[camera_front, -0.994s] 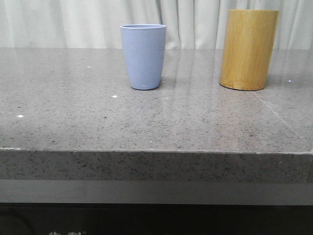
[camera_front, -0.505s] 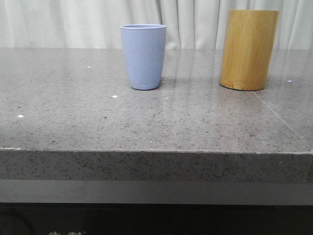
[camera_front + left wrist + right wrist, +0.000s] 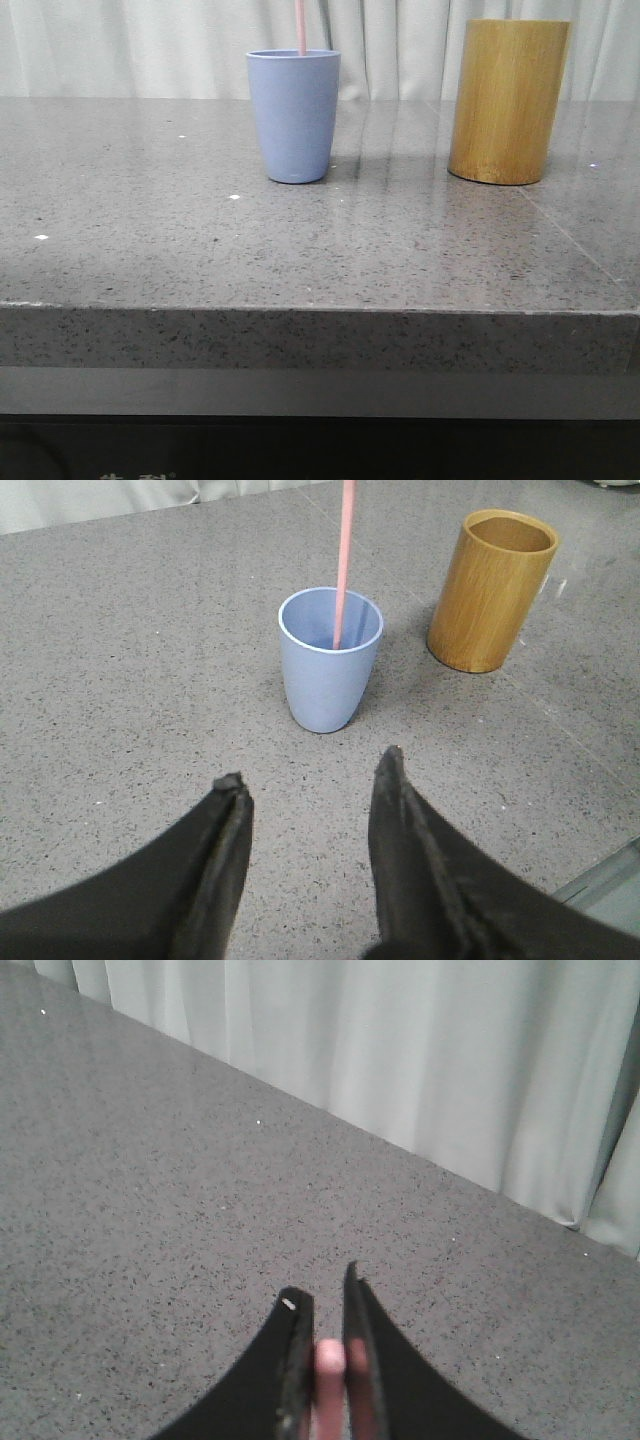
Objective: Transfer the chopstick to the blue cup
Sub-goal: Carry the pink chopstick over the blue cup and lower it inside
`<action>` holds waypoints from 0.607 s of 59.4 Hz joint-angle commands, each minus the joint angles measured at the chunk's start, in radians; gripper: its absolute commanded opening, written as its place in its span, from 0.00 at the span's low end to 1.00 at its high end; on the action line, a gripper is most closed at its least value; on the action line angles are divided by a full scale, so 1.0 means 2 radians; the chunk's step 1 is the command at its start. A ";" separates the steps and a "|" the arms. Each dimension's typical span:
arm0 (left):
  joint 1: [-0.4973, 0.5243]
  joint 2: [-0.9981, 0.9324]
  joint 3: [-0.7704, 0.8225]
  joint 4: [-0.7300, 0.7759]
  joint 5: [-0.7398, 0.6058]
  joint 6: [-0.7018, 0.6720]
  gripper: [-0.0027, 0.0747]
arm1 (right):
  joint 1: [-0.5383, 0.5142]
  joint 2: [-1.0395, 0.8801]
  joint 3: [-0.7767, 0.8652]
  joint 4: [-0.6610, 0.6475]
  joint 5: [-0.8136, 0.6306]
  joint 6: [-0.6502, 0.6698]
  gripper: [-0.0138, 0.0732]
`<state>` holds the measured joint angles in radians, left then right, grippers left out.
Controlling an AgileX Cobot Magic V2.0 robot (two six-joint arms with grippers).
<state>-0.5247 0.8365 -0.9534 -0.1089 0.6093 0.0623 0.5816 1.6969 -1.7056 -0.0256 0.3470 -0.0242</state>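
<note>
The pink chopstick's lower end is inside the blue cup's rim, so my right gripper should release it now.
The blue cup (image 3: 293, 115) stands upright on the grey stone table; it also shows in the left wrist view (image 3: 329, 660). A pale pink chopstick (image 3: 300, 26) comes down from above with its lower end inside the cup, as the left wrist view (image 3: 342, 565) shows. My right gripper (image 3: 326, 1300) is shut on the chopstick's top end (image 3: 329, 1360), high above the table. My left gripper (image 3: 310, 775) is open and empty, set back from the cup on the near side. Neither gripper shows in the front view.
A taller tan bamboo holder (image 3: 508, 100) stands to the right of the blue cup; in the left wrist view (image 3: 490, 588) its inside looks empty. A pale curtain (image 3: 150, 45) hangs behind the table. The table's front edge (image 3: 320, 310) is near.
The pink chopstick has come down into view above the blue cup; it was absent from the front view in both earlier frames. The cups have not moved.
</note>
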 commanded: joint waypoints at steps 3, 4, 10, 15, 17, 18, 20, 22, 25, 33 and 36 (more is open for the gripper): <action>0.001 -0.002 -0.014 -0.002 -0.039 -0.003 0.40 | 0.001 -0.019 -0.016 -0.018 -0.044 -0.004 0.18; 0.001 -0.002 -0.014 -0.002 -0.039 -0.003 0.40 | 0.001 -0.018 -0.016 -0.019 -0.044 -0.004 0.21; 0.001 -0.002 -0.014 -0.002 -0.039 -0.003 0.40 | 0.001 -0.018 -0.016 -0.019 -0.040 -0.004 0.42; 0.001 -0.002 -0.014 -0.002 -0.039 -0.003 0.40 | 0.001 -0.018 -0.016 -0.018 -0.037 -0.003 0.56; 0.001 -0.002 -0.014 -0.002 -0.039 -0.003 0.40 | 0.001 -0.018 -0.016 -0.018 -0.036 -0.003 0.59; 0.001 -0.002 -0.014 -0.002 -0.039 -0.003 0.40 | 0.001 -0.019 -0.016 -0.018 -0.036 -0.003 0.60; 0.001 -0.002 -0.014 -0.002 -0.039 -0.003 0.40 | 0.001 -0.019 -0.017 -0.018 -0.033 -0.003 0.61; 0.001 -0.002 -0.014 -0.002 -0.039 -0.003 0.40 | 0.001 -0.022 -0.017 -0.018 -0.032 -0.003 0.61; 0.001 -0.002 -0.014 -0.002 -0.039 -0.003 0.40 | 0.001 -0.027 -0.018 -0.017 -0.026 -0.003 0.61; 0.001 -0.002 -0.014 -0.002 -0.039 -0.003 0.40 | 0.001 -0.059 -0.018 -0.015 0.020 -0.002 0.61; 0.001 -0.002 -0.014 -0.002 -0.039 -0.003 0.40 | 0.001 -0.073 -0.018 -0.015 0.049 -0.002 0.61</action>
<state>-0.5247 0.8365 -0.9534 -0.1089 0.6093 0.0623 0.5816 1.6474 -1.7056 -0.0476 0.4477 -0.0241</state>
